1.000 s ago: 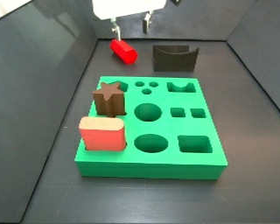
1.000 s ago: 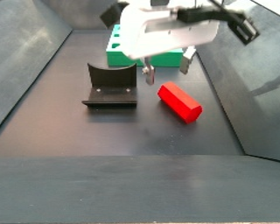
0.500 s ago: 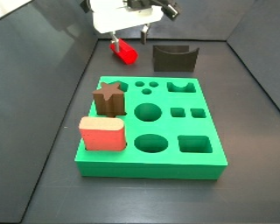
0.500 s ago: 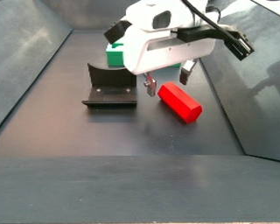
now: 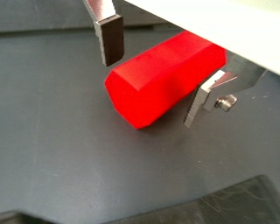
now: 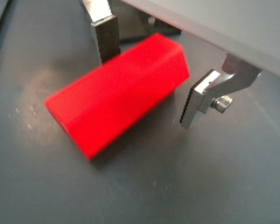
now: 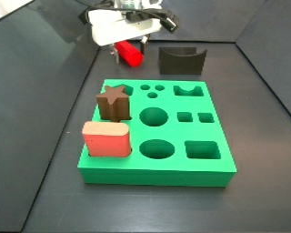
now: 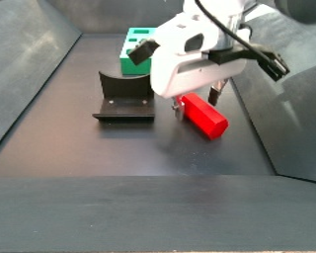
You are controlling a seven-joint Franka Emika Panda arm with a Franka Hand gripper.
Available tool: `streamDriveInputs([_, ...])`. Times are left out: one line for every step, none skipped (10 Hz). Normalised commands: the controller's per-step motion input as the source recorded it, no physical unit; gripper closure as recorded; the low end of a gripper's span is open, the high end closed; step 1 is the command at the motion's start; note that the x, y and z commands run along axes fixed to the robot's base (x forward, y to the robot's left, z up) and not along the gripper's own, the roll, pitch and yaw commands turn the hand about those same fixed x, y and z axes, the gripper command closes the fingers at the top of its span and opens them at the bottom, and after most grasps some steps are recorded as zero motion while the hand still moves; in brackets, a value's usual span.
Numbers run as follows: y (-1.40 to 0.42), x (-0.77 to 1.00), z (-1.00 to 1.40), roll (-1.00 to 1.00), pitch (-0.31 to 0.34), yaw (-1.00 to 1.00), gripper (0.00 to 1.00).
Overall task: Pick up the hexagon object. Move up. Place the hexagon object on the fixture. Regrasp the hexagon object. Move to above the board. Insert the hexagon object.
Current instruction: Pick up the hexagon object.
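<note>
The gripper grabs the red hexagon object's long sides next, to lift it over to the fixture (image 7: pixel 181 60).
The hexagon object (image 5: pixel 160 79), a glossy red prism, lies flat on the dark floor (image 6: pixel 119 96). My gripper (image 5: pixel 154 83) is open and lowered over it, with one finger on each long side. In both wrist views a gap shows between the pads (image 6: pixel 105 48) and the prism. In a side view the gripper (image 7: pixel 132 47) hangs low behind the board (image 7: pixel 160 174), over the red hexagon object (image 7: pixel 132 57). The fixture (image 7: pixel 181 60) stands just beside it. From the opposite side the hexagon object (image 8: pixel 207 121) pokes out below the gripper (image 8: pixel 190 99), with the fixture (image 8: pixel 121 99) nearby.
On the green board stand a brown star piece (image 7: pixel 113 103) and a salmon-pink block (image 7: pixel 106 139). The board's far end (image 8: pixel 137 49) shows behind the fixture. Dark sloping walls enclose the floor on both sides.
The gripper has come down from above the hexagon object until its open fingers straddle it. The hexagon object, fixture and board have not moved.
</note>
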Motion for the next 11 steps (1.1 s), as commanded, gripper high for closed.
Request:
streamDriveInputs([-0.04,-0.02,-0.49,-0.06,-0.180,0.05,0.00])
streamDriveInputs([0.00,0.00,0.00,0.00,-0.004,0.00,0.00])
streamDriveInputs([0.00,0.00,0.00,0.00,0.000,0.00,0.00])
streamDriveInputs([0.00,0.00,0.00,0.00,0.000,0.00,1.00])
streamDriveInputs([0.00,0.00,0.00,0.00,0.000,0.00,1.00])
streamDriveInputs([0.00,0.00,0.00,0.00,0.000,0.00,1.00])
streamDriveInputs([0.00,0.00,0.00,0.00,0.000,0.00,1.00])
streamDriveInputs([0.00,0.00,0.00,0.00,0.000,0.00,1.00])
streamDriveInputs([0.00,0.00,0.00,0.00,0.000,0.00,1.00])
streamDriveInputs([0.00,0.00,0.00,0.00,0.000,0.00,1.00])
streamDriveInputs([0.00,0.00,0.00,0.00,0.000,0.00,1.00])
